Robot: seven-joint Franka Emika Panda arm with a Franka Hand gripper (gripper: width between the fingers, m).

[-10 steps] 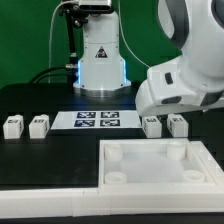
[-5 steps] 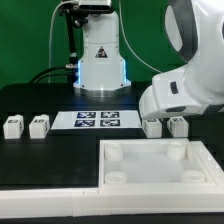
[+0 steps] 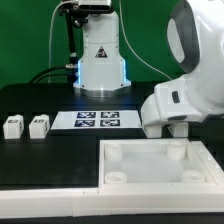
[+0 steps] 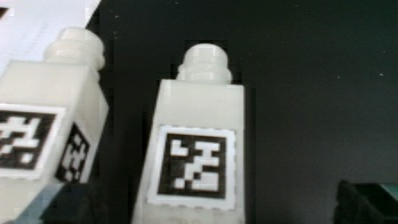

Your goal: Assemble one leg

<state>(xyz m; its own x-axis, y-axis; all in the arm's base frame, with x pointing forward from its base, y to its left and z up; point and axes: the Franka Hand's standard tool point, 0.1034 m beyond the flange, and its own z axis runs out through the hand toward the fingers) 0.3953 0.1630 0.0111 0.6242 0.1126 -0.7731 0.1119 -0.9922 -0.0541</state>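
Note:
My gripper's fingers are low beside the middle leg's tagged body (image 4: 192, 166) in the wrist view, so it is time to close now. Closing now would catch the middle leg.
In the wrist view two white legs lie side by side on the black table, each with a black-and-white tag. One leg (image 4: 199, 140) lies in the middle of that view and the other (image 4: 45, 115) beside it. My gripper (image 4: 199, 216) is open, low over the middle leg. A dark fingertip (image 4: 374, 205) shows on each side of that leg, apart from it. In the exterior view the arm (image 3: 185, 100) covers the gripper and the tops of these two legs. Two more legs (image 3: 13, 126) (image 3: 39, 125) stand at the exterior view's left.
The marker board (image 3: 98, 121) lies in the middle of the table in front of the robot base (image 3: 98, 60). The large white tray-like part (image 3: 110, 172) with round corner sockets lies at the front, close under the arm.
The arm has moved down and toward the exterior view's right. It now partly hides the two right-hand legs, which showed in the earlier frames.

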